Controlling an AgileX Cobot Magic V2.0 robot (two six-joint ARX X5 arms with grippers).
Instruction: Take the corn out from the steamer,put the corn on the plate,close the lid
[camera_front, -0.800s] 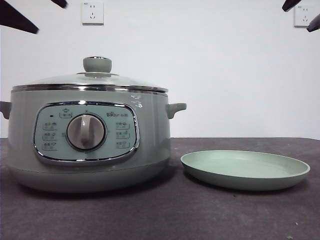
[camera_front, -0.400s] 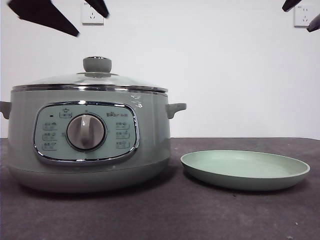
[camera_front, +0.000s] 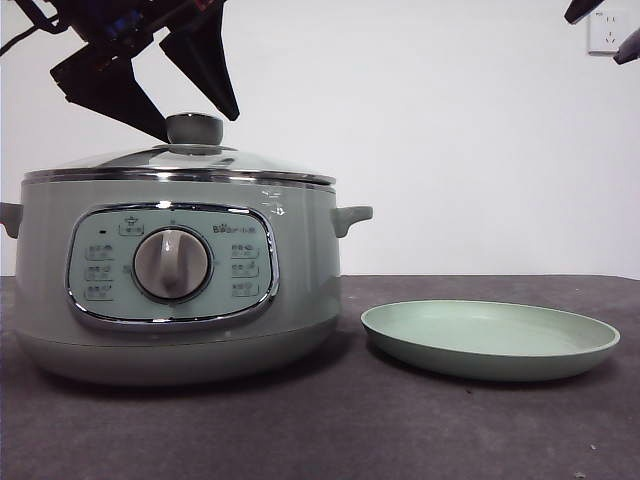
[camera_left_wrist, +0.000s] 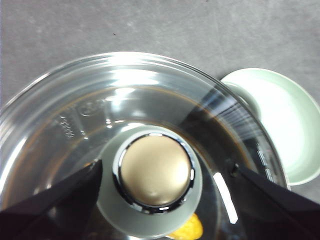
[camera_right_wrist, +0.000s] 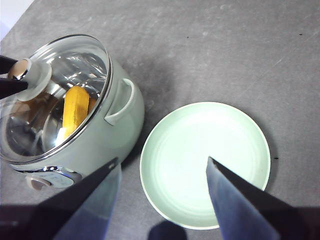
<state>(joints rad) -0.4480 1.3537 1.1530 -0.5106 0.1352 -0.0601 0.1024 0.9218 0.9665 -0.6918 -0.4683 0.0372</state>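
Observation:
The steamer has to be opened to get at the corn (camera_left_wrist: 186, 229), so the left gripper next needs to grab the lid by its knob (camera_left_wrist: 154, 170).
The pale-green steamer (camera_front: 180, 300) stands at the left with the glass lid (camera_front: 180, 160) closed on it. My left gripper (camera_front: 196, 125) has come down over the lid's knob (camera_left_wrist: 154, 172), open, with one jaw on each side and a gap to both. Through the glass, the yellow corn (camera_right_wrist: 76, 110) lies inside the pot, and a bit of the corn (camera_left_wrist: 187, 231) shows in the left wrist view. To the right of the steamer sits the plate (camera_front: 490, 338), with nothing on it. My right gripper (camera_right_wrist: 162, 160) hangs open high above the plate (camera_right_wrist: 205, 162).
The dark grey table (camera_front: 330, 430) runs under both things. A white wall with two sockets (camera_front: 608, 30) stands behind. One of the steamer's side handles (camera_front: 352, 215) sticks out toward the plate.
My left gripper has dropped from the top left corner down to the lid's knob and now straddles it. The right arm, the steamer and the plate have not moved.

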